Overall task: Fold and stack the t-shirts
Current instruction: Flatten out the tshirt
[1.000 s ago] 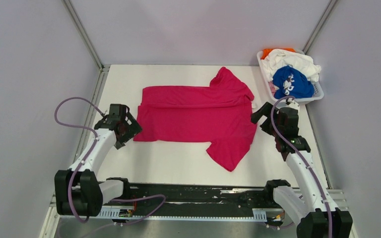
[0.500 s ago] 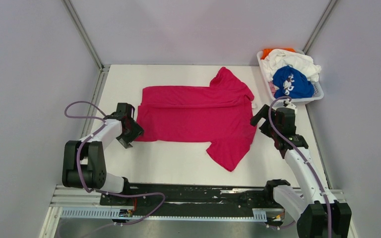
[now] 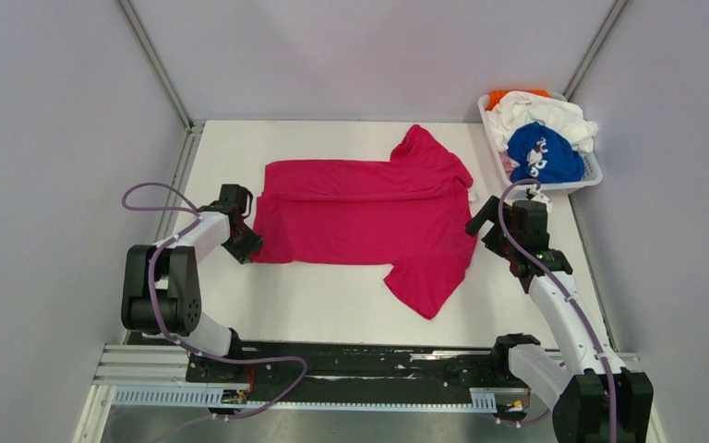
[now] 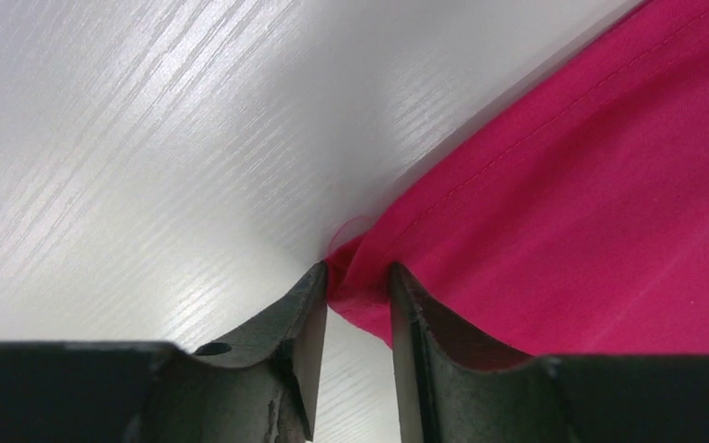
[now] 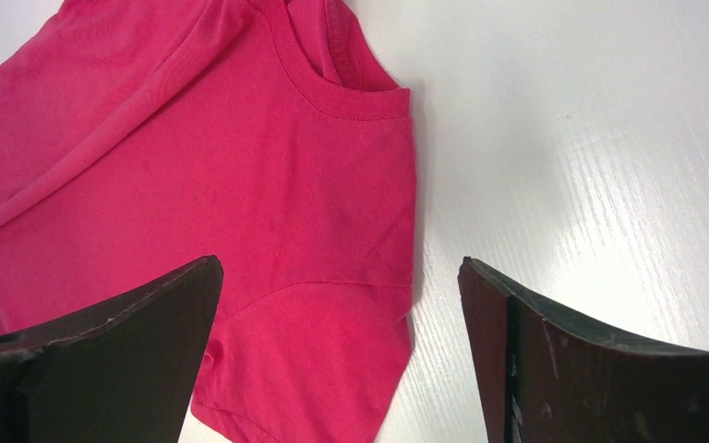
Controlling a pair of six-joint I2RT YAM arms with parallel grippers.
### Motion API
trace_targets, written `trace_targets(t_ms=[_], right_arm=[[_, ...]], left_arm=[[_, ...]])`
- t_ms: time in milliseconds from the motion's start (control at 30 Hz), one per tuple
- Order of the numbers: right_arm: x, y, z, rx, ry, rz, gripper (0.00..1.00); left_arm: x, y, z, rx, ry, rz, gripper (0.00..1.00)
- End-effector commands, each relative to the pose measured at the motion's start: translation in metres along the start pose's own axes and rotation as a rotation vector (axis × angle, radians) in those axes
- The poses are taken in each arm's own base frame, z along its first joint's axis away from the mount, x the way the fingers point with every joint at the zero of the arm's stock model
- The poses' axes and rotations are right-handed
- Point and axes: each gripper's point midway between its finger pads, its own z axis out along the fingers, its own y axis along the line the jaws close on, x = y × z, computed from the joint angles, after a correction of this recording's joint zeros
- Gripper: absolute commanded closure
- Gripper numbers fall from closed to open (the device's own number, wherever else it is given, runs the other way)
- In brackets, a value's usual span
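Note:
I should next grip the corner at the end of the pink t-shirt's near sleeve with my right gripper. That is to spread the t-shirt flat for folding.
The magenta-pink t-shirt (image 3: 369, 217) lies spread on the white table, its top part folded down and one sleeve pointing toward the near edge. My left gripper (image 3: 249, 247) sits low at the shirt's left near corner. In the left wrist view this gripper (image 4: 358, 277) is pinched on the bunched corner of the pink cloth (image 4: 591, 212). My right gripper (image 3: 482, 226) hovers wide open at the shirt's right edge, over the collar and sleeve (image 5: 194, 185), holding nothing (image 5: 340, 263). The blue t-shirt (image 3: 543, 155), white t-shirt (image 3: 545, 113) and orange t-shirt (image 3: 503, 96) are piled in the basket.
The white slotted basket (image 3: 594, 171) stands at the table's far right corner, just behind the right arm. Grey walls close in the table on three sides. The arms' black base rail (image 3: 360, 360) runs along the near edge.
The left arm has dropped and reached in to the shirt's left near corner, and its jaws have closed from wide open onto the cloth. The right arm has barely moved.

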Motion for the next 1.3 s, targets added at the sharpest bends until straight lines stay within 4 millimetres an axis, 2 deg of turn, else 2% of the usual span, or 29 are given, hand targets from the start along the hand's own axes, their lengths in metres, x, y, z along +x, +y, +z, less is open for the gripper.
trace_targets(t_ms=[0, 67, 100, 133, 200, 333, 433, 500, 600, 767, 967, 1133, 1267], right_arm=[[-0.008, -0.003, 0.001, 0.02, -0.032, -0.006, 0.0], [-0.007, -0.004, 0.001, 0.024, -0.03, -0.008, 0.0], [-0.007, -0.004, 0.001, 0.024, -0.028, -0.008, 0.0], [-0.006, -0.005, 0.001, 0.026, -0.024, -0.008, 0.0], [-0.005, -0.005, 0.001, 0.029, -0.019, -0.009, 0.0], [-0.003, 0.0, -0.004, 0.023, 0.028, -0.004, 0.0], [0.01, 0.008, -0.007, 0.022, 0.113, -0.03, 0.0], [0.03, 0.017, -0.009, 0.021, 0.197, -0.076, 0.02], [0.073, 0.036, -0.017, 0.026, 0.359, -0.156, 0.04], [0.137, 0.046, -0.04, 0.033, 0.573, -0.23, 0.12], [0.184, 0.042, -0.058, 0.059, 0.717, -0.289, 0.23], [0.206, 0.037, -0.062, 0.084, 0.767, -0.337, 0.34], [0.219, 0.027, -0.059, 0.131, 0.792, -0.358, 0.38]], left_arm=[[0.001, -0.001, 0.011, -0.029, 0.022, -0.018, 0.64], [0.001, -0.001, 0.013, -0.032, 0.032, -0.01, 0.7], [0.002, -0.002, 0.014, -0.034, 0.037, -0.008, 0.78], [0.002, -0.002, 0.014, -0.035, 0.039, -0.005, 0.91], [0.001, -0.002, 0.012, -0.037, 0.043, 0.003, 1.0], [-0.003, 0.002, 0.004, -0.041, 0.018, 0.022, 1.0], [-0.008, 0.004, -0.007, -0.022, -0.015, 0.034, 1.0], [-0.008, 0.005, -0.014, -0.005, -0.026, 0.043, 1.0], [-0.004, 0.003, -0.022, 0.037, -0.024, 0.054, 1.0], [0.001, 0.008, -0.03, 0.064, -0.025, 0.067, 1.0], [0.005, 0.012, -0.035, 0.081, -0.028, 0.09, 1.0], [0.007, 0.011, -0.037, 0.096, -0.024, 0.106, 1.0], [0.009, 0.011, -0.037, 0.099, -0.018, 0.111, 1.0]])
